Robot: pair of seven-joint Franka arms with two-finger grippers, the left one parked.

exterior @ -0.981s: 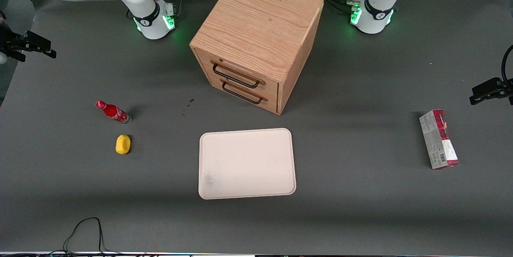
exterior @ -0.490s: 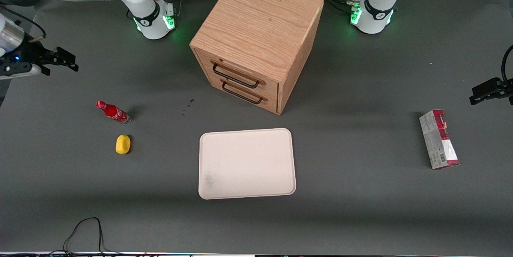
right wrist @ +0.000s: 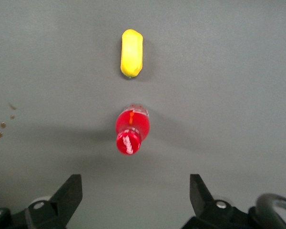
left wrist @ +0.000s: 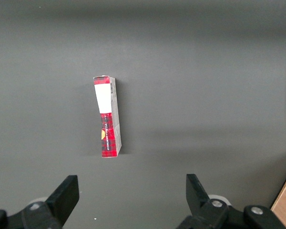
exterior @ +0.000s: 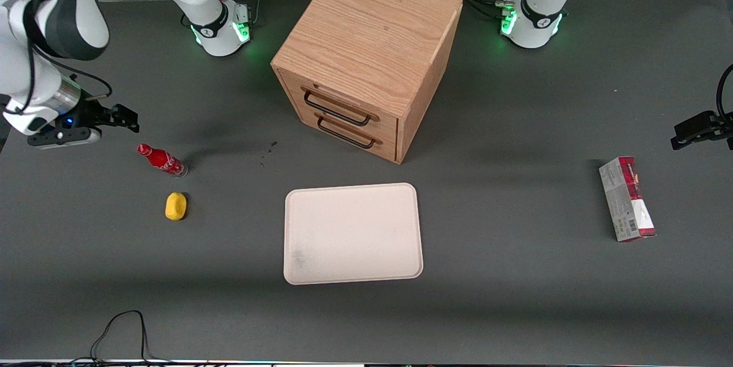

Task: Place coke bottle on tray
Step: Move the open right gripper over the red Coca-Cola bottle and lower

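I will next grab the coke bottle by its neck, just below the red cap [exterior: 144, 149], with my right gripper and place it on the tray [exterior: 352, 233].
The coke bottle [exterior: 162, 160] is small and red with a red cap. It stands on the grey table toward the working arm's end, apart from the tray. In the right wrist view the coke bottle [right wrist: 130, 130] shows cap-up, just ahead of the fingers. My right gripper [exterior: 129, 118] hovers above the table, a little farther from the front camera than the bottle. It shows open and empty in the right wrist view [right wrist: 135, 185]. The cream-beige tray [exterior: 352, 233] lies flat and bare in front of the cabinet's drawers.
A yellow oval lump [exterior: 176, 206] lies beside the bottle, nearer the front camera, and shows in the right wrist view [right wrist: 132, 59]. A wooden drawer cabinet [exterior: 366, 58] stands mid-table. A red-and-grey carton [exterior: 627, 198] lies toward the parked arm's end.
My right arm has swung in from the table's edge. The gripper has moved toward the bottle and nearer the front camera. The bottle, lump and tray have not moved.
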